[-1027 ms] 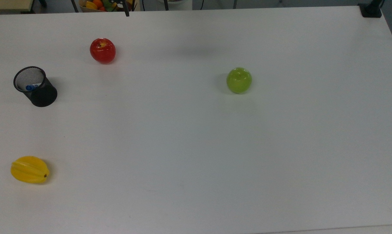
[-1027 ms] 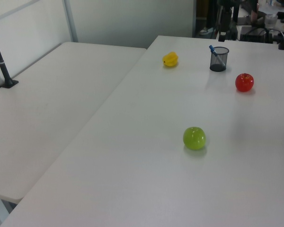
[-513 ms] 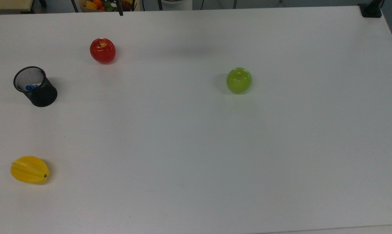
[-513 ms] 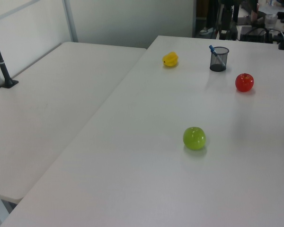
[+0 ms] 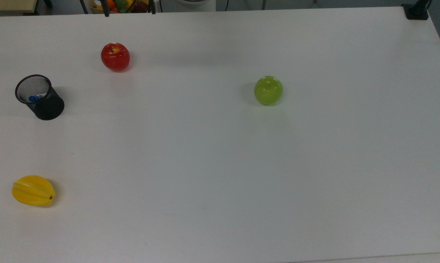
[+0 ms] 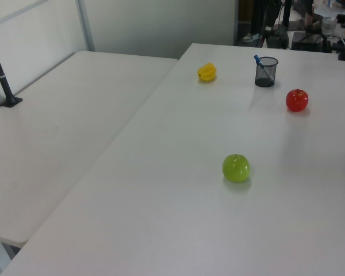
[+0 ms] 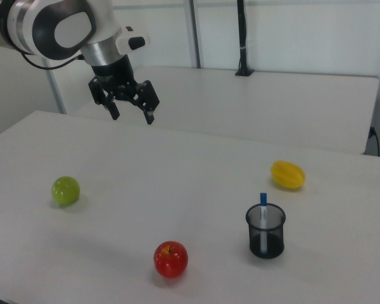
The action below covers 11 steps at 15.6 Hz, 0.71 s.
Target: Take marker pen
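Note:
I need to grab the marker pen next by the blue cap end (image 6: 257, 59) above the mesh cup's rim; the cup's sides enclose the rest.
The marker pen (image 5: 35, 98), white with a blue cap, stands leaning inside a black mesh cup (image 5: 50, 108) at the top view's left. In the right view the marker pen (image 7: 263, 208) pokes its blue end up out of the cup (image 7: 265, 242). In the left view the marker pen (image 6: 259, 61) sits in the cup (image 6: 265, 78) at the far end of the table. My gripper (image 7: 132, 118) hangs open and empty high above the table, well to the right view's left of the cup.
A red apple (image 5: 115, 56) lies near the cup. A green apple (image 5: 268, 90) sits mid-table and a yellow star fruit (image 5: 33, 190) lies at the top view's lower left. A second white table (image 6: 57, 132) adjoins in the left view.
At the top view's upper edge the dark gripper tip has shifted left, and two tips now show spread apart. Nothing on the table has moved.

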Tool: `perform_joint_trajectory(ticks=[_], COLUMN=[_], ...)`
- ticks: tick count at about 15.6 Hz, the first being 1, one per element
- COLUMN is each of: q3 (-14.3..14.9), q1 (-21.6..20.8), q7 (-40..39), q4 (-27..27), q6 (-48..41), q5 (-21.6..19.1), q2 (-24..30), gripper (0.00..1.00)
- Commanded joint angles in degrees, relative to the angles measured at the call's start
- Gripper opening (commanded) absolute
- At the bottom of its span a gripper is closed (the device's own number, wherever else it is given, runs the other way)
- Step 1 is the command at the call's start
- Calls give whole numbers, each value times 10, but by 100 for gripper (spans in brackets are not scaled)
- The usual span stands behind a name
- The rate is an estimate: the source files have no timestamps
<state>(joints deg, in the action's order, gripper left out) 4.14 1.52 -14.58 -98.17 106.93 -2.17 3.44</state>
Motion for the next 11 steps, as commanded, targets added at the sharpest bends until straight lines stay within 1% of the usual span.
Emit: perform_joint_trajectory(ticks=[1,3,6,8,11], q3=[37,60,88,102,121], q1=[-2,-3,-3,-3,-2], q7=[-12,-11,-11,-11,-11], q4=[-7,-7,-11,-12,-17], q6=[66,103,139,169,229], q5=[9,9,9,9,8], q2=[2,-7,-11,-25,-53], gripper=[100,100,100,97,97])
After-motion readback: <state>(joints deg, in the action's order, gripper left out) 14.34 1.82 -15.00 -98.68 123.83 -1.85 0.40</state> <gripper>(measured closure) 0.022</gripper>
